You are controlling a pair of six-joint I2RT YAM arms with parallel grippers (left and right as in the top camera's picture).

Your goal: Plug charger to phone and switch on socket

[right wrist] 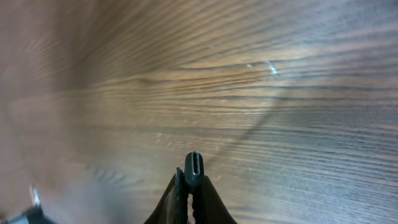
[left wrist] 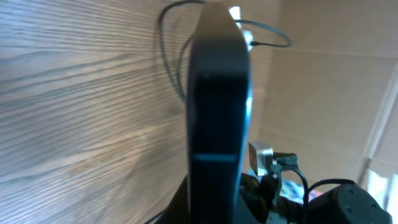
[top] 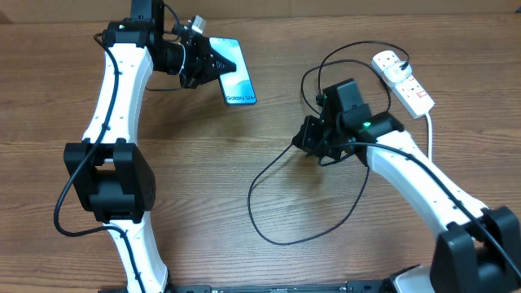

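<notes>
The charger's connector tip hangs above the wood and would fall if I opened now. My right gripper should keep holding it and lower it about 11 cm first, then let go.
The phone (top: 235,73), light blue screen with black bezel, is held tilted above the table at the upper left by my left gripper (top: 205,62), which is shut on it. In the left wrist view the phone (left wrist: 217,106) shows edge-on as a dark slab. My right gripper (top: 308,140) is shut on the charger's black connector tip (right wrist: 193,168), its metal mouth pointing outward above the wood. The thin black cable (top: 269,220) loops over the table to the white plug in the socket (top: 403,80), a white block with red switch marks at the upper right.
The socket's thick white cord (top: 429,130) runs down the right side behind my right arm. The black cable makes wide loops between the arms and near the socket. Brown wooden tabletop (top: 195,179) lies around them.
</notes>
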